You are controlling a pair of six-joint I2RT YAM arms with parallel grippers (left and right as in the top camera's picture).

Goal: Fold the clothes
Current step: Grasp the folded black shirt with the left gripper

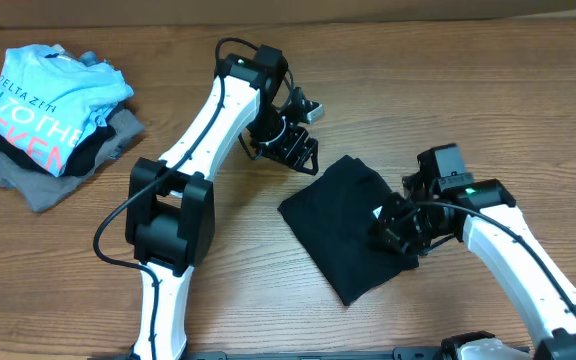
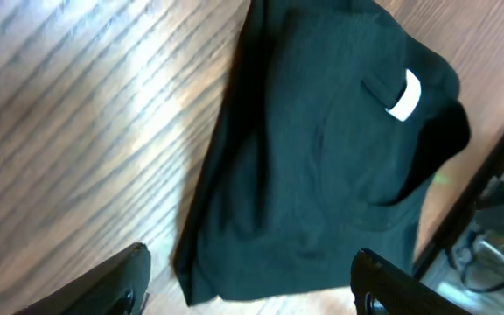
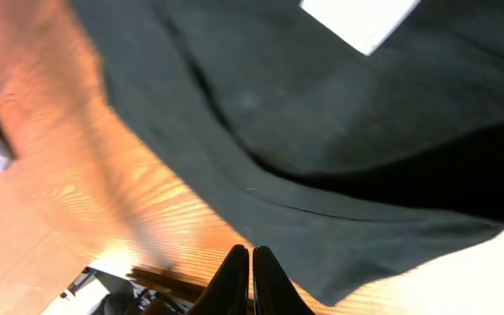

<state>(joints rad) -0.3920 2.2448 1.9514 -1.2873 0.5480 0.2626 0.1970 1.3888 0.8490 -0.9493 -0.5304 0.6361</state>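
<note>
My left gripper takes hold of the black T-shirt by its edge facing the pile next, layers together, to stack it still folded.
The clothes, a plain black T-shirt [image 1: 340, 226], lie folded into a compact slanted rectangle on the wooden table right of centre. My left gripper [image 1: 300, 152] hovers just past its upper left corner, apart from it. In the left wrist view the gripper [image 2: 252, 293] stands open, the black T-shirt [image 2: 322, 166] and its white neck tag [image 2: 403, 96] lying below and beyond the fingers. My right gripper [image 1: 393, 230] sits at the shirt's right edge. In the right wrist view this gripper [image 3: 251, 267] is shut with nothing visibly pinched, just above the black T-shirt [image 3: 339, 140], white tag [image 3: 361, 17] at the top.
A pile of other garments [image 1: 48, 115], topped by a light blue printed T-shirt, sits at the far left of the table [image 1: 448, 90]. The left arm [image 1: 203, 130] stretches diagonally across the middle. The right arm's white link [image 1: 528, 270] fills the lower right corner.
</note>
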